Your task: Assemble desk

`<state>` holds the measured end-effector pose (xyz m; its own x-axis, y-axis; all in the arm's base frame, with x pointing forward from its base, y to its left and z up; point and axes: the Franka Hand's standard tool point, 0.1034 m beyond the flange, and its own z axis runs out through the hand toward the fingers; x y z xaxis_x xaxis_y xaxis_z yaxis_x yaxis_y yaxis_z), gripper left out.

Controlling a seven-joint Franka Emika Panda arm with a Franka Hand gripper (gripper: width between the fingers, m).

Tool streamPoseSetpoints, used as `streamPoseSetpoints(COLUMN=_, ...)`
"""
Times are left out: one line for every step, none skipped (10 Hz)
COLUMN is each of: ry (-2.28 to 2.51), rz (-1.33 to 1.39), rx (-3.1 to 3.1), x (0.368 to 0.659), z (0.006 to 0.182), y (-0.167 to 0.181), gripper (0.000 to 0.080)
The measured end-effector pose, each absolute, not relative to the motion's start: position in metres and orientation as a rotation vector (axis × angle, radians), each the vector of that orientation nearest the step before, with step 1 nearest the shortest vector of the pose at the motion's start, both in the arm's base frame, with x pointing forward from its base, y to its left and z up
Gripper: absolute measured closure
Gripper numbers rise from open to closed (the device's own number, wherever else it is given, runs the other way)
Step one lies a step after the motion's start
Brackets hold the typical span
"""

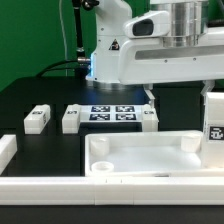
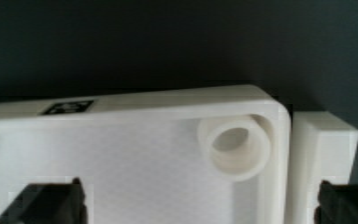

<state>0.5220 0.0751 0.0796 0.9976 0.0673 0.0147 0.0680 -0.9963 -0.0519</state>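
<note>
My gripper should grab a white leg by its plain end, so its threaded tip can enter a corner socket.
The white tabletop [image 1: 150, 156] lies rim-up at the front of the exterior view, its corner sockets showing. Three small white legs lie behind it: one [image 1: 37, 119], a second [image 1: 72, 118] and a third [image 1: 148, 118]. Another tagged white block [image 1: 213, 120] stands at the tabletop's right end. In the wrist view my gripper [image 2: 199, 205] is open above the tabletop [image 2: 123, 150], close to a corner socket [image 2: 234, 143] and a black tag [image 2: 69, 105]. Its dark fingertips [image 2: 51, 203] stand wide apart with nothing gripped. A white piece [image 2: 329, 150] lies just beside that corner.
The marker board [image 1: 112, 112] lies behind the tabletop between the legs. Long white border bars run along the front [image 1: 90, 186] and the exterior view's left [image 1: 6, 150]. The robot's base [image 1: 110, 50] and arm [image 1: 175, 60] loom over the back and right.
</note>
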Motion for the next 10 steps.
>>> streamPoseSetpoints(ry=-0.156, rz=0.001, rx=-3.084, x=0.520, z=0.079, y=0.074, gripper=0.0151)
streamPoseSetpoints(ry=-0.169, rz=0.051, rx=-3.081, x=0.514, z=0.074, y=0.069, gripper=0.0151)
streamPoseSetpoints(ry=-0.134, rz=0.172, rx=-3.082, x=0.491, z=0.055, y=0.046, gripper=0.0151)
streamPoseSetpoints(ry=-0.060, rz=0.335, rx=-3.069, x=0.475, z=0.051, y=0.041, gripper=0.0151)
streamPoseSetpoints(ry=-0.028, rz=0.549, rx=-3.031, x=0.467, z=0.055, y=0.042, gripper=0.0151)
streamPoseSetpoints(ry=-0.033, rz=0.612, rx=-3.017, x=0.476, z=0.053, y=0.043, gripper=0.0151)
streamPoseSetpoints(ry=-0.035, rz=0.693, rx=-2.996, x=0.472, z=0.052, y=0.045, gripper=0.0151)
streamPoseSetpoints(ry=-0.034, rz=0.806, rx=-2.961, x=0.468, z=0.052, y=0.045, gripper=0.0151)
streamPoseSetpoints(ry=-0.019, rz=0.881, rx=-2.937, x=0.466, z=0.049, y=0.045, gripper=0.0151)
streamPoseSetpoints(ry=0.031, rz=1.069, rx=-2.877, x=0.449, z=0.039, y=0.043, gripper=0.0151)
